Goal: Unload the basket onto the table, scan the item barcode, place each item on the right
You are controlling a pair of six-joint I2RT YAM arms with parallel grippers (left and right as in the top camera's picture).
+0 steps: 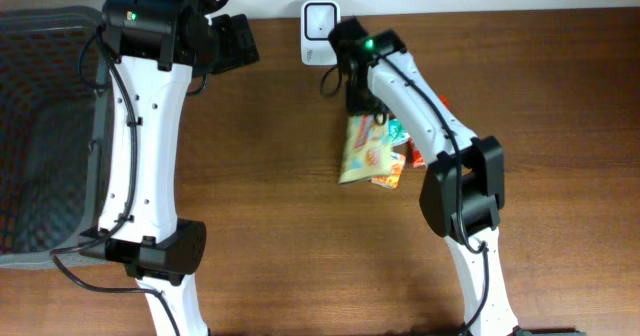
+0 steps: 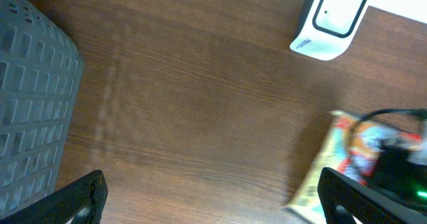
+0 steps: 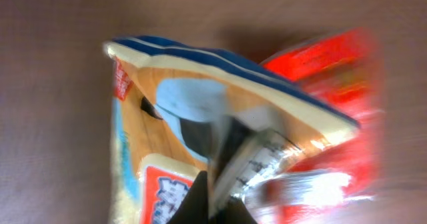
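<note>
My left gripper next grabs the yellow snack packet's side edge (image 1: 346,154) (image 2: 316,165) facing the basket, to flip the packet over for barcode scanning.
The item, a yellow snack packet (image 1: 362,151) with a blue top edge (image 3: 173,124), hangs from my right gripper above the table, in front of the white barcode scanner (image 1: 320,28). My right gripper (image 1: 360,101) is at the packet's upper end. In the right wrist view, which is blurred, the right gripper (image 3: 217,184) is shut, pinching the packet's edge. My left gripper (image 1: 235,41) hovers open left of the scanner, holding nothing. In the left wrist view the left gripper (image 2: 213,204) is spread wide over bare wood, with the scanner (image 2: 330,17) and the packet (image 2: 327,171) to its right.
A red packet (image 1: 392,171) lies to the right of the yellow one, also seen in the right wrist view (image 3: 320,71). A grey mesh basket (image 1: 45,126) fills the table's left side, showing as basket (image 2: 33,97) in the left wrist view. The table is brown wood (image 1: 270,226).
</note>
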